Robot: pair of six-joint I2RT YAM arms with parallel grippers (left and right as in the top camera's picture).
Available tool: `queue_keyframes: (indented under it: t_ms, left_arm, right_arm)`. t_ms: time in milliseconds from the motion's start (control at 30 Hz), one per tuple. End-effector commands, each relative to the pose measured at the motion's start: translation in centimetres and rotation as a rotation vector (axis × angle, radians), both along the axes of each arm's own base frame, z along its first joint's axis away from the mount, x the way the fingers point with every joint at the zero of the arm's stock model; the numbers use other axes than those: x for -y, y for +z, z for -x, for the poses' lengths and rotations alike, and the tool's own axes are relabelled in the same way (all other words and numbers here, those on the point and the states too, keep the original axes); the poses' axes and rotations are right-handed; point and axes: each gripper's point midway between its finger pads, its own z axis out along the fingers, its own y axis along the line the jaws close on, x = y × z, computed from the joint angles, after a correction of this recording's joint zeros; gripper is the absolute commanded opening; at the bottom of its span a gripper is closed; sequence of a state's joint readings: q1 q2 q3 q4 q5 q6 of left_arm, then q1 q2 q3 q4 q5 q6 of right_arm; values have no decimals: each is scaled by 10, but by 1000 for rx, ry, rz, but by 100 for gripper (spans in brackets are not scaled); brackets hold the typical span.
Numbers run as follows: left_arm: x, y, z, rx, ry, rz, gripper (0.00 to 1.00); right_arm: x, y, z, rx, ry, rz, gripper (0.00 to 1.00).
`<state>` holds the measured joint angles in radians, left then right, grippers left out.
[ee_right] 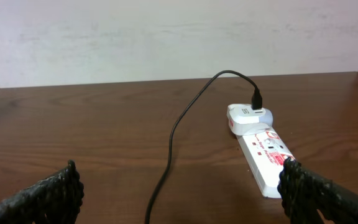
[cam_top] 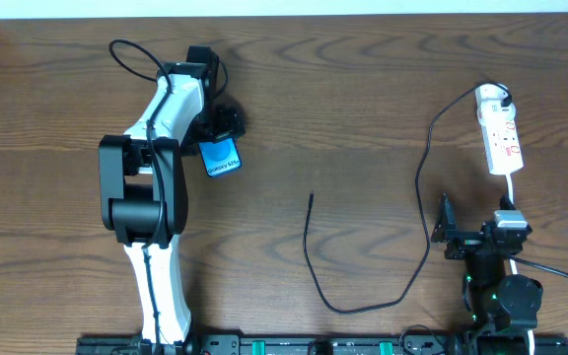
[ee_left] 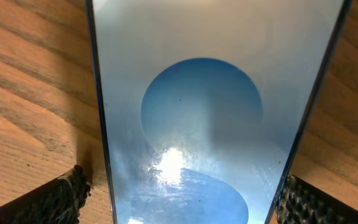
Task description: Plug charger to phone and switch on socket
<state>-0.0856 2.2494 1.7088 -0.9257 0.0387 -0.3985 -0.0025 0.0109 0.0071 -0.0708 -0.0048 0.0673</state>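
The left gripper's fingers reach down beside the long edges of the phone, so the left gripper should close now. Closing now would hold the phone.
The phone [cam_top: 223, 160], with a blue screen, is at the left of the table; its far end is hidden under my left gripper [cam_top: 217, 140]. In the left wrist view the phone [ee_left: 197, 93] fills the frame between the two fingers of my left gripper [ee_left: 182, 202], which is open and straddles it with a gap on the left side. The white socket [cam_top: 501, 138] lies at the far right, with the charger's black plug in its far end [ee_right: 258, 99]. The charger cable [cam_top: 427, 197] loops down and left to a free tip [cam_top: 311, 196] on the table. My right gripper [cam_top: 476, 225] [ee_right: 182, 199] is open and empty, just short of the socket [ee_right: 263, 152].
The socket's white cord [cam_top: 513, 192] runs toward the right arm's base. The table's far edge meets a pale wall [ee_right: 166, 37]. The left arm's own black cable [cam_top: 136, 54] loops at the far left.
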Motion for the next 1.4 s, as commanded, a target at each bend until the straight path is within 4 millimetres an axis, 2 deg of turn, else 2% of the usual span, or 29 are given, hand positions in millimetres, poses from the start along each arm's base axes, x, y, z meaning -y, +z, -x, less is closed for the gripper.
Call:
queue_keyframes:
  t_ms: [0, 267, 533, 633, 1200, 1300, 1367]
  left_arm:
    - [-20, -31, 21, -109, -17, -89, 96]
    - [-20, -31, 21, -108, -17, -89, 96]
    - [-20, -31, 21, -109, -17, -88, 85]
    - [-20, -31, 21, -109, -17, -88, 85]
    - [-19, -31, 22, -110, -17, -84, 85]
    - [-19, -31, 22, -111, -16, -80, 86]
    - [-17, -31, 23, -114, -16, -73, 91]
  right_arm:
    - [-5, -1, 0, -1, 23, 8, 99]
    - [-5, -1, 0, -1, 23, 8, 99]
    - [-5, -1, 0, -1, 23, 8, 99]
    - [-5, -1, 0, -1, 23, 8, 99]
    - [-5, -1, 0, -1, 23, 8, 99]
    - [-5, -1, 0, -1, 23, 8, 99]
    - [-5, -1, 0, -1, 23, 8, 99]
